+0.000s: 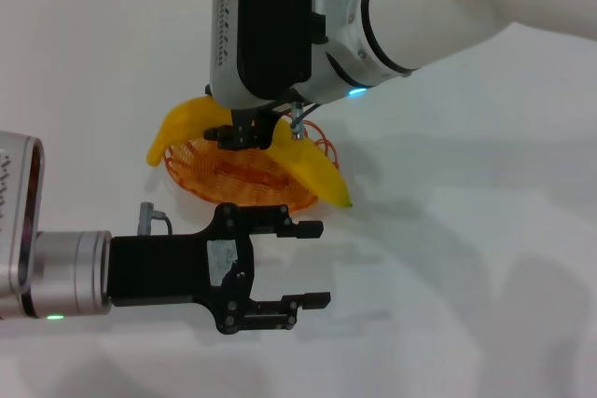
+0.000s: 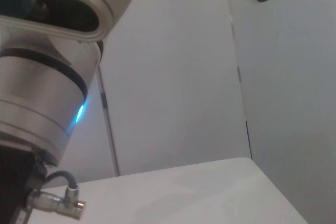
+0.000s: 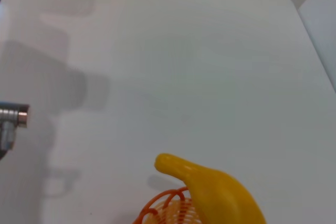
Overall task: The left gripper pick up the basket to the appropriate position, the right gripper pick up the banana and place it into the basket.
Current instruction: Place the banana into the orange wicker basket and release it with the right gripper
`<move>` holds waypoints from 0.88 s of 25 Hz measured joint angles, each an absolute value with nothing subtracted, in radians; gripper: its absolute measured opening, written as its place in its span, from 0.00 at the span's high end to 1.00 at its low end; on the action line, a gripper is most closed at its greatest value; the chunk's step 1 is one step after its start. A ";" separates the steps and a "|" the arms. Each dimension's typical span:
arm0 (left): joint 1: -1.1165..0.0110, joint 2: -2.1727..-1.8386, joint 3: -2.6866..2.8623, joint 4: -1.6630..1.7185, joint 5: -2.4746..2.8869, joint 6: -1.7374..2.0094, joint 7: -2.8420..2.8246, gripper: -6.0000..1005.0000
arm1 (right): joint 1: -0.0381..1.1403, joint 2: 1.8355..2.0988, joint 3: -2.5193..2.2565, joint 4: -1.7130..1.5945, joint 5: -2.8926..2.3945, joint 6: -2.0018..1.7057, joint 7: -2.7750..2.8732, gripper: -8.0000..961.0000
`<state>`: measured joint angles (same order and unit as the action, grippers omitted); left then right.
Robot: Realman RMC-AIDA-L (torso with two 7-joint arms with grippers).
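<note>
The yellow banana (image 1: 312, 167) lies across the orange wire basket (image 1: 233, 184), over its rim, and would stay there, so it is time for my right gripper to open.
The orange wire basket (image 1: 233, 184) sits on the white table (image 1: 466, 230). The yellow banana (image 1: 312, 167) lies across it, and both ends reach past the rim. My right gripper (image 1: 247, 137) comes down from above and is shut on the banana's middle, which it hides. In the right wrist view the banana (image 3: 220, 195) shows just over the basket's rim (image 3: 165, 208). My left gripper (image 1: 325, 264) is open and empty, just in front of the basket and not touching it.
The white table spreads to the right and front of the basket. My right arm's white housing (image 1: 438, 6) reaches in from the upper right above the basket. The left wrist view shows the right arm's wrist (image 2: 47, 98) close by and the table corner (image 2: 247, 182).
</note>
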<state>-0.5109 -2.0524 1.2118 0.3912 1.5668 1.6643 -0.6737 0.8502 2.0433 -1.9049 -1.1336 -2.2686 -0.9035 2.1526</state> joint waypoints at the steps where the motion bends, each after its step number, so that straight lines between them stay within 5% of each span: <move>1: -0.511 -2.052 1.212 0.391 1.567 1.664 -0.674 0.34 | 0.850 2.043 -1.905 -1.134 -2.269 -0.904 2.153 0.47; 20: -0.511 -2.052 1.212 0.389 1.569 1.664 -0.673 0.34 | 0.847 2.043 -1.907 -1.138 -2.273 -0.881 2.154 0.47; 22: -0.511 -2.052 1.212 0.389 1.570 1.664 -0.673 0.34 | 0.847 2.043 -1.907 -1.141 -2.275 -0.885 2.154 0.30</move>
<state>-0.5106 -2.0524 1.2118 0.3892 1.5700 1.6640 -0.6733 0.8470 2.0432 -1.9068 -1.1409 -2.2746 -0.8851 2.1538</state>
